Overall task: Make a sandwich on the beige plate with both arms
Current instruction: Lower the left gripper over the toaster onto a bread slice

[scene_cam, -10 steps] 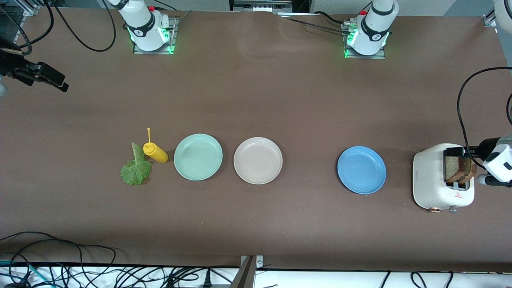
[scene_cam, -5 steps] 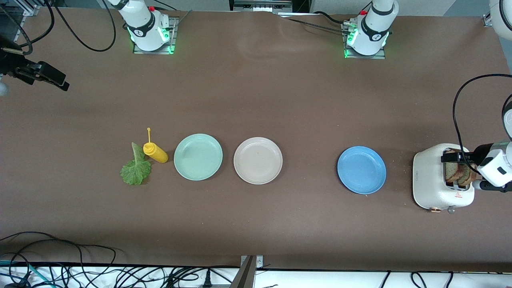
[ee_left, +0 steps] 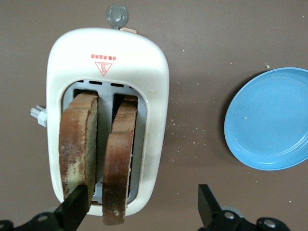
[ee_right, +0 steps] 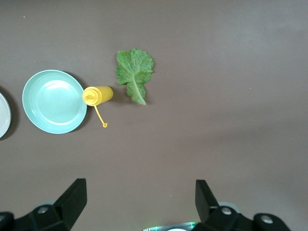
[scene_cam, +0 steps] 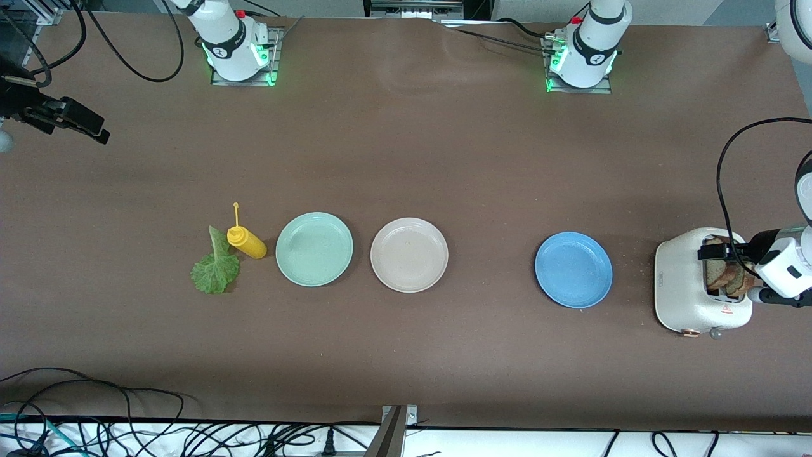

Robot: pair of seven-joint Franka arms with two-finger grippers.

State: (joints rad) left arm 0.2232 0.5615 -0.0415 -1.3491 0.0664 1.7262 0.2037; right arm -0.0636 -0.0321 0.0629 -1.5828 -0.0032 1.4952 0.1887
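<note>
I will start the sandwich on the beige plate, and for that I will next grab the bread slice by its brown crust edge with my left gripper.
Two slices of brown-crusted bread stand upright in the slots of a white toaster at the left arm's end of the table. My left gripper hangs open just above them. One slice is between its fingers and the other is by one fingertip, with nothing gripped. The beige plate lies bare mid-table. The lettuce leaf lies flat toward the right arm's end and also shows in the right wrist view. My right gripper waits open high over that end's edge.
A yellow squeeze bottle lies on its side between the lettuce and a mint-green plate, which sits beside the beige one. A blue plate lies between the beige plate and the toaster. Crumbs dot the table around the toaster.
My left gripper has settled lower over the toaster and now covers more of the bread. The right arm has not moved.
</note>
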